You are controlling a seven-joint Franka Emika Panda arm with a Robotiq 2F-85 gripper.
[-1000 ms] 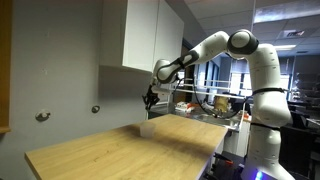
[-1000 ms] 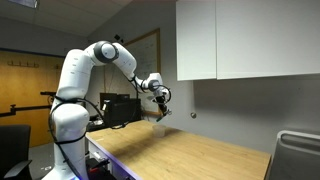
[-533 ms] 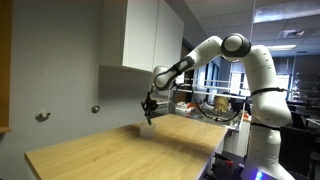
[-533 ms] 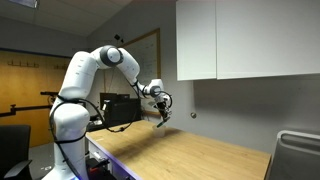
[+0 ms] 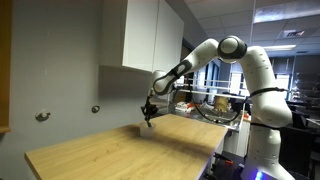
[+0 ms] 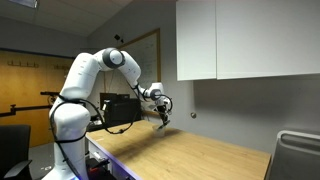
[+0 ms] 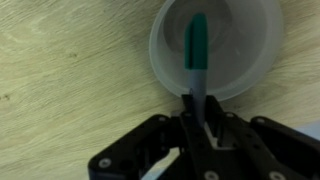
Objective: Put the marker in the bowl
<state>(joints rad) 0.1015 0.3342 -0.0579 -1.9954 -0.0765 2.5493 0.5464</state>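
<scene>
I should open my gripper now, because the marker's green end (image 7: pixel 196 42) is inside the bowl's rim, over the bowl's bottom, and the marker would fall in if released.
In the wrist view the marker (image 7: pixel 196 45), a light stick with a green end, points out over the small white bowl (image 7: pixel 245 50) on the wooden tabletop. My gripper (image 7: pixel 200 115) is shut on the marker's grey end, right at the bowl's near rim. In both exterior views the gripper (image 5: pixel 149 117) (image 6: pixel 163 118) hangs low over the far end of the table. There the bowl is small but in plain sight, just under the gripper.
The long wooden tabletop (image 5: pixel 130 150) (image 6: pixel 190 155) runs along a grey wall with white cabinets (image 5: pixel 150 35) above. A desk with clutter (image 5: pixel 210 105) stands behind the arm. A grey bin (image 6: pixel 298 155) sits at the table's other end.
The gripper has come down with the marker, from well above the table to just over the bowl.
</scene>
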